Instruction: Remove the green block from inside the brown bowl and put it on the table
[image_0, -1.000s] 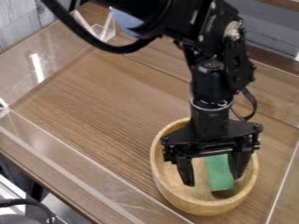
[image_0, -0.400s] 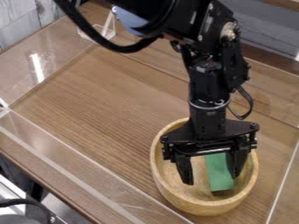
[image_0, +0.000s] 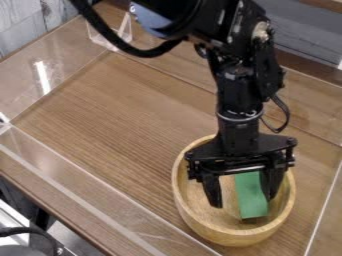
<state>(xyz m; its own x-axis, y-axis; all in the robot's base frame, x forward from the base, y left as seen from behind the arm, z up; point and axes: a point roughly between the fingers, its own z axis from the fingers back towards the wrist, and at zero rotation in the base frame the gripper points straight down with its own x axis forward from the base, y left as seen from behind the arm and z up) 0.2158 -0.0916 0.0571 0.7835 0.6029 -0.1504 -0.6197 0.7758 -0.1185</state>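
Observation:
My fingers stop above the green block (image_0: 250, 197), with the bottom of the brown bowl (image_0: 195, 217) showing beneath them, so closing now would miss. My gripper moves lower next.
The green block (image_0: 250, 197) lies inside the brown bowl (image_0: 195, 217), leaning toward its right side, at the lower right of the camera view. My gripper (image_0: 239, 188) points down into the bowl and is open, one finger (image_0: 209, 192) left of the block and the other at its right. The fingers stand apart from the block's sides as far as I can tell. The block's upper end is hidden behind the gripper body. The table (image_0: 120, 125) is brown wood grain and spreads out to the left of the bowl.
Clear plastic walls (image_0: 40, 75) edge the table at the left and front. The black arm (image_0: 227, 50) reaches in from the top. The bowl sits close to the front right wall.

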